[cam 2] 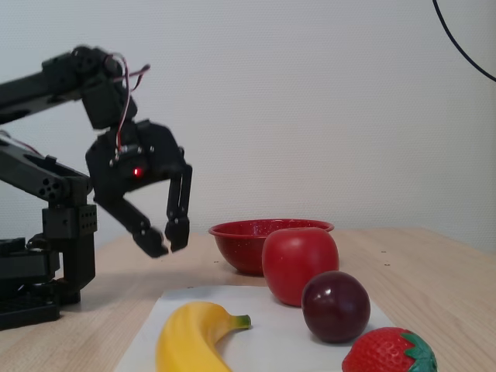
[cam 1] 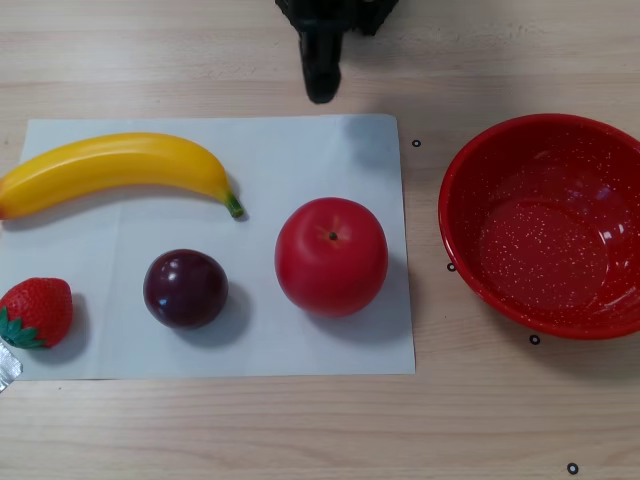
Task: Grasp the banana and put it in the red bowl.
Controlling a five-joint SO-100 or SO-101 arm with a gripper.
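Note:
I will next use my gripper to grab the long, curved banana around its middle [cam 1: 128,160], so both ends stay balanced.
The yellow banana [cam 1: 115,170] lies on the white paper sheet [cam 1: 300,150] at the upper left of the other view, stem end pointing right; it also shows in the fixed view [cam 2: 194,337] at the bottom. The red bowl [cam 1: 545,225] stands empty on the wooden table to the right of the sheet and shows behind the apple in the fixed view [cam 2: 240,244]. My black gripper [cam 2: 167,240] hangs above the table beyond the sheet, fingers slightly apart and empty; in the other view only its tip [cam 1: 322,75] shows at the top edge.
A red apple [cam 1: 331,256], a dark plum [cam 1: 185,288] and a strawberry [cam 1: 36,312] lie on the sheet in front of the banana. The arm's base [cam 2: 39,279] stands at the left of the fixed view.

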